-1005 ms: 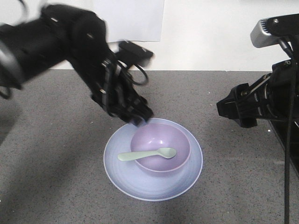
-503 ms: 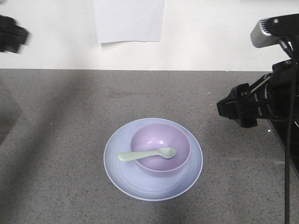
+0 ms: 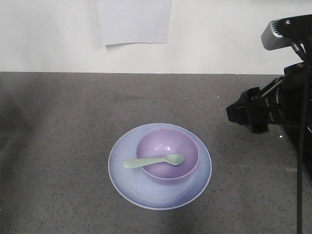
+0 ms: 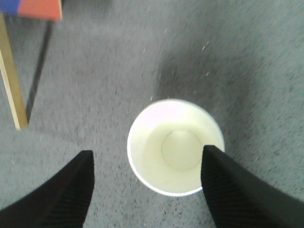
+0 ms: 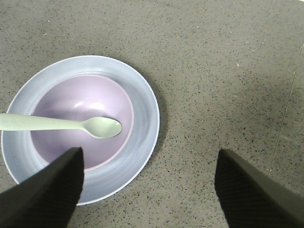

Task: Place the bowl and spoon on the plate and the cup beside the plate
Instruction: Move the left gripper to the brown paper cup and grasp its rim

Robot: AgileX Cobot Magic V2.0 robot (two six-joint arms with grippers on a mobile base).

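My left gripper grabs the cup (image 4: 175, 147) by its rim (image 4: 212, 123) next, to set the cup beside the plate.
The lavender bowl (image 3: 167, 152) sits in the pale blue plate (image 3: 126, 180) in the middle of the grey table. The mint spoon (image 3: 153, 161) lies across the bowl's left rim with its scoop inside. My right gripper (image 5: 149, 156) hovers open over the plate's (image 5: 142, 137) right edge, with the bowl (image 5: 71, 104) and spoon (image 5: 99, 127) to its left. My left gripper (image 4: 148, 156) is open above the cup (image 4: 175, 147), seen from the top, white inside. The cup stands upright between the fingers, its right rim under the right finger (image 4: 223, 180). The cup is out of the front view.
A white sheet (image 3: 135, 21) hangs on the back wall. My right arm (image 3: 258, 109) with its camera (image 3: 285, 31) fills the right side. In the left wrist view, a wooden leg (image 4: 12, 80) and a red and blue object (image 4: 31, 8) stand at the upper left.
My left arm, over the plate's far left rim a second ago, has swung away to the left and out of the front view. Plate, bowl, spoon and right arm have not moved.
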